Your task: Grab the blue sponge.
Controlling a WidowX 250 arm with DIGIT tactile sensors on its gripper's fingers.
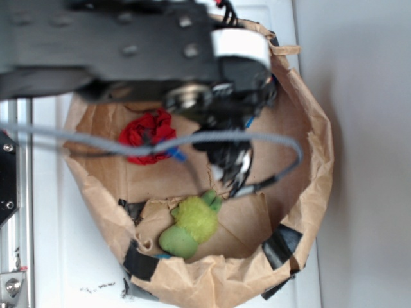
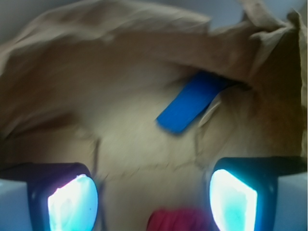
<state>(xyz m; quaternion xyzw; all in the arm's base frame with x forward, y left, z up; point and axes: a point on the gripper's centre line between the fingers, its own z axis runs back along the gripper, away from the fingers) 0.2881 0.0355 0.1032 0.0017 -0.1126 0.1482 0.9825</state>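
The gripper reaches the sponge next and grabs its free end (image 2: 172,118), out on the open paper floor. The bag wall (image 2: 236,65) crowds the sponge's far end.
The blue sponge (image 2: 189,103), a flat bright-blue bar, lies tilted on the brown paper floor of the bag in the wrist view, with its far end against the bag wall. My gripper (image 2: 153,202) is open. Its two glowing fingertips (image 2: 72,202) stand wide apart, well short of the sponge, with only paper and the top of the red paper wad (image 2: 180,219) between them. In the exterior view my gripper (image 1: 230,168) hangs inside the bag, and the arm covers nearly all of the sponge.
The crumpled brown paper bag (image 1: 314,160) rings everything with raised, black-taped walls. The red paper wad (image 1: 148,135) lies at the left inside it, and a fuzzy green plush toy (image 1: 191,221) at the front. A grey cable (image 1: 115,146) crosses the bag.
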